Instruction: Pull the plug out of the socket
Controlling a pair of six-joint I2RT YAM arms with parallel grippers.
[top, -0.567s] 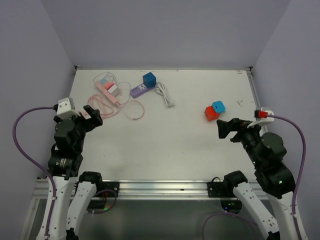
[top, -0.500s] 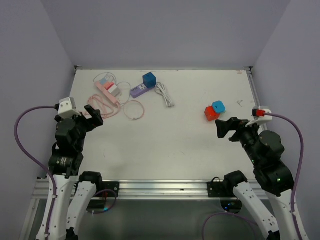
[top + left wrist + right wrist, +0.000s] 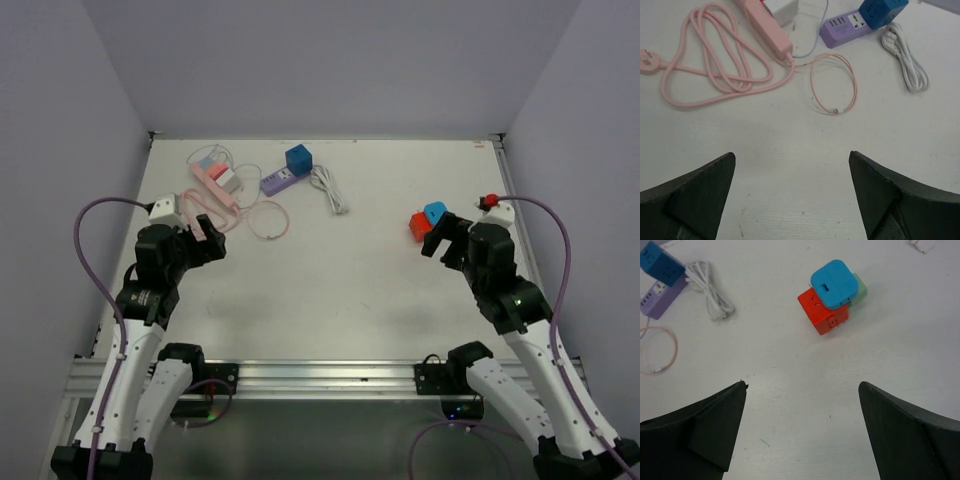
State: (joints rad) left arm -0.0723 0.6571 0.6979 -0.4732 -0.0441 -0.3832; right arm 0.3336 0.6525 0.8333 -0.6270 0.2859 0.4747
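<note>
The right gripper grabs the red cube socket [image 3: 420,228] across its sides next, leaving the green piece and blue block free to pull off.
A red cube socket [image 3: 420,228] with a blue plug block [image 3: 437,212] stuck onto it lies at the table's right; in the right wrist view the red cube [image 3: 825,315] carries the blue block [image 3: 834,284], with a green piece [image 3: 860,290] behind. My right gripper [image 3: 802,385] is open and empty, just short of this stack, also in the top view [image 3: 437,238]. A purple power strip [image 3: 278,182] holds a blue cube adapter [image 3: 298,158]. My left gripper [image 3: 791,155] is open and empty over bare table, near a pink cord [image 3: 715,75].
A pink power strip [image 3: 767,30] with plugs in it lies at the back left beside its coiled pink cord. A thin pink loop [image 3: 835,85] and a bundled white cable [image 3: 905,60] lie near the purple strip [image 3: 845,27]. Walls close the table's left, back and right.
Both arms have reached forward over the table. My right gripper has moved up to the red and blue stack; my left gripper has moved right.
</note>
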